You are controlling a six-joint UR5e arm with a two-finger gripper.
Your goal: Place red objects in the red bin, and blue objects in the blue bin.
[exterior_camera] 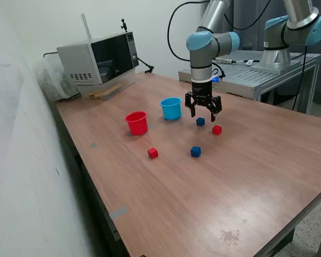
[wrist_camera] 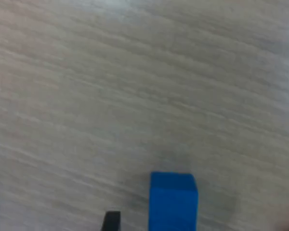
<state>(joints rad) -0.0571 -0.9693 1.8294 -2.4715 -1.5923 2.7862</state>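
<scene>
My gripper picks up the dark blue cube between its fingers by the cube's opposite sides next, to sort it into the blue bin.
My gripper hangs open just above a dark blue cube on the wooden table. In the wrist view that cube lies between my spread fingertips, nearer one of them, and the jaws do not touch it. A second dark blue cube lies nearer the front. One red cube sits just to the exterior view's right of my gripper. Another red cube lies in front of the red cup. The light blue cup stands upright to the exterior view's left of my gripper.
A microwave-like box stands at the table's back left corner. A second robot arm stands on a metal bench behind the table. A wall runs along the exterior view's left. A bit of tape marks the left table edge.
</scene>
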